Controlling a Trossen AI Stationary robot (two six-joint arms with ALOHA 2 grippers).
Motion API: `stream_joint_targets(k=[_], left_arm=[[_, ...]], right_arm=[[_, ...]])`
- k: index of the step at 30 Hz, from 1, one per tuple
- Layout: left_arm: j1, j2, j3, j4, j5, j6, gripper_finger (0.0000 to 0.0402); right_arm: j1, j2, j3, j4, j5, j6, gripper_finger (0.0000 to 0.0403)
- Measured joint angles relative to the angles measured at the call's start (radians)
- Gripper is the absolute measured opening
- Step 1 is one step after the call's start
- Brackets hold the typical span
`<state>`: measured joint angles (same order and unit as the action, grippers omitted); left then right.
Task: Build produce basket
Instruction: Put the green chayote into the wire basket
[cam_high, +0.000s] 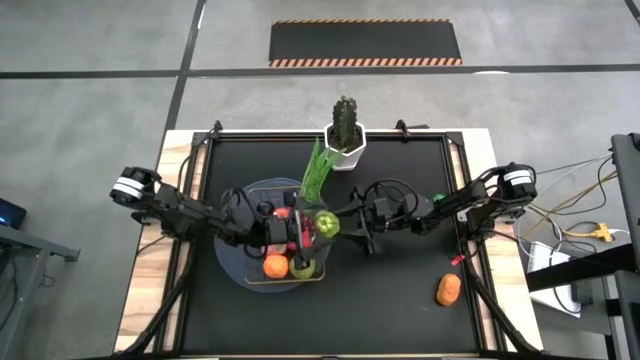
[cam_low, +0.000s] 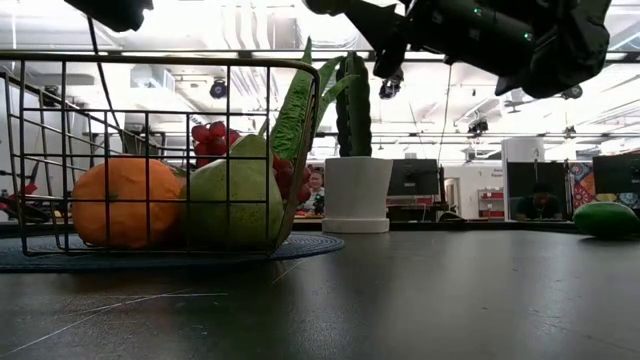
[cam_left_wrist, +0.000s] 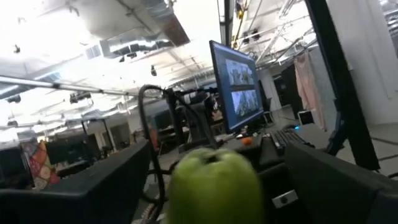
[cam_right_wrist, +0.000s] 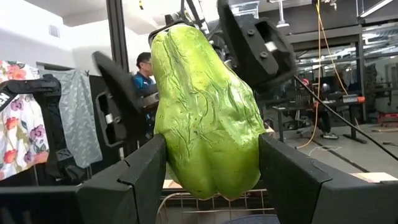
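Observation:
The green toy (cam_left_wrist: 214, 186) is between the open fingers of the robot's left gripper, so the gripper needs to close now and would hold the toy.
The wire basket (cam_high: 252, 272) stands on a grey-blue disc (cam_high: 232, 262). It holds an orange (cam_high: 275, 266), a green pear (cam_high: 303, 267), red pieces (cam_low: 210, 140) and a leafy stalk (cam_high: 318, 170) that leans out over its far rim. My right gripper (cam_right_wrist: 210, 168) is shut on a green, veined, pear-shaped toy (cam_high: 327, 223) above the basket's right rim. My left gripper (cam_left_wrist: 214, 171) is open, with its fingers on either side of the toy's narrow far end (cam_left_wrist: 214, 180). I cannot tell whether they touch it. My right gripper pinches the green toy's wide end by its two sides (cam_right_wrist: 171, 162) between its two fingers. The fingers come in about level from the table's right. The toy is lifted clear, with its narrow end pointing away toward my left gripper.
A cactus in a white pot (cam_high: 345, 135) stands at the far middle of the black mat. An orange piece (cam_high: 449, 289) and a small red piece (cam_high: 457, 260) lie near the right front. A small green piece (cam_low: 605, 218) lies at the right.

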<state>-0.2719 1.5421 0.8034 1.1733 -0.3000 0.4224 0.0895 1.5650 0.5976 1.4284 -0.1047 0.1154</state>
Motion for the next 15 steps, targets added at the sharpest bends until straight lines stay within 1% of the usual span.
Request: stream_joint_targets(k=[6,12,15], left_arm=[[0.012,-0.002,0.001,-0.010,-0.004,-0.028,0.0291],[0.013,-0.002,0.001,-0.011,-0.008,-0.042,0.0210],[0.015,-0.002,0.002,-0.015,-0.009,-0.052,0.0169]], right_arm=[[0.000,-0.005,-0.003,-0.002,0.000,0.005,0.0219],[0.000,-0.005,-0.004,-0.014,0.000,0.005,0.0220],[0.000,-0.005,-0.004,-0.014,0.002,0.005,0.0233]])
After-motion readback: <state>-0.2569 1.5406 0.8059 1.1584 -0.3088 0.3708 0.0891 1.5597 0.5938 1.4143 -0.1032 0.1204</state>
